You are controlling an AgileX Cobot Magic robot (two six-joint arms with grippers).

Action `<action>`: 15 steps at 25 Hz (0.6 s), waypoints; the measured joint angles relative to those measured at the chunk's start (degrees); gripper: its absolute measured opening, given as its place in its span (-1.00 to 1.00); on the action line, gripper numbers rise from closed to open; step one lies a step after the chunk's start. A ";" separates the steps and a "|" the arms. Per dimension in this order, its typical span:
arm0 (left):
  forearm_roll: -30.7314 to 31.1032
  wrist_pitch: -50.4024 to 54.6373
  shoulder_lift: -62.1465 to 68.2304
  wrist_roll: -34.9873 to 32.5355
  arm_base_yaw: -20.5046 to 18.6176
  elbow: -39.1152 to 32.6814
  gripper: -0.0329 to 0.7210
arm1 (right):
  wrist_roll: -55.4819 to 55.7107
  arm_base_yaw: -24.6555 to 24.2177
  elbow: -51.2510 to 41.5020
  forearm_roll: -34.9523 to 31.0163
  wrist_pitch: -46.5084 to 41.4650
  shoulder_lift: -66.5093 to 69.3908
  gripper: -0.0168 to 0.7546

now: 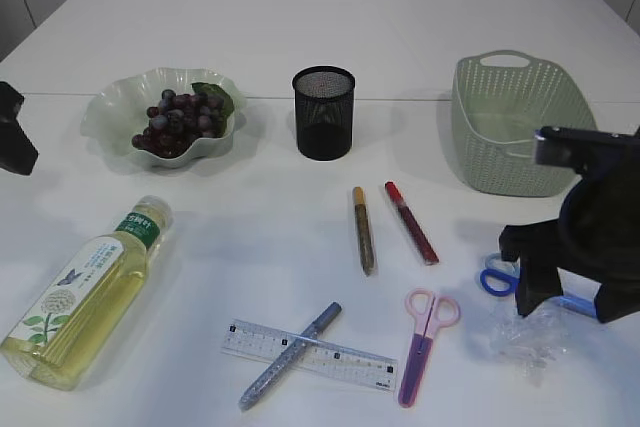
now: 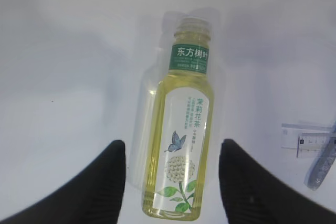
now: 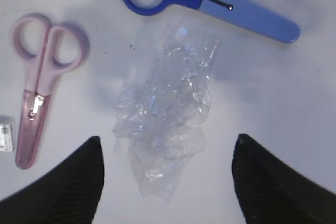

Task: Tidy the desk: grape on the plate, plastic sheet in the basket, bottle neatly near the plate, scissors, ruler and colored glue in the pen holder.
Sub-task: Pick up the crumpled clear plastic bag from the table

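Observation:
The bottle's broad body (image 1: 68, 309) nearly fills the gap between my fingertips. Next, my left gripper grabs the bottle by that broad body, below the green-labeled neck (image 1: 140, 228).
The grapes (image 1: 180, 122) lie on the pale green plate (image 1: 105, 107). The tea bottle (image 1: 85, 292) lies on its side at the front left. My left gripper (image 2: 172, 145) is open above the bottle (image 2: 184, 129), which shows between the fingers. My right gripper (image 3: 168, 142) is open over the crumpled plastic sheet (image 3: 165, 108), also seen in the exterior view (image 1: 525, 337). Pink scissors (image 1: 425, 342), blue scissors (image 1: 497, 279), the ruler (image 1: 345, 359), and silver (image 1: 270, 377), gold (image 1: 363, 230) and red (image 1: 411, 222) glue pens lie on the table.
The black mesh pen holder (image 1: 323, 112) stands at the back middle. The green basket (image 1: 520, 127) stands at the back right, just behind my right arm (image 1: 590, 237). The silver glue pen lies across the ruler.

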State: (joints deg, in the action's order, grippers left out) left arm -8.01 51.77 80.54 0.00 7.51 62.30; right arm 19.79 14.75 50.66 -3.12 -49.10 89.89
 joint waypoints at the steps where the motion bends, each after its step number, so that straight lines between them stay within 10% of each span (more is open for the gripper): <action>1: 0.00 0.00 0.01 0.00 0.00 0.00 0.19 | 0.63 0.00 0.12 0.11 0.10 1.44 0.56; 15: -0.22 -0.05 0.01 0.00 0.00 -5.61 0.18 | 5.60 0.00 0.42 0.35 6.19 8.23 0.56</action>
State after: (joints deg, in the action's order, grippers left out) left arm -8.24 51.72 80.55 0.00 7.51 56.69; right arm 25.39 14.75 51.08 -2.77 -42.90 98.12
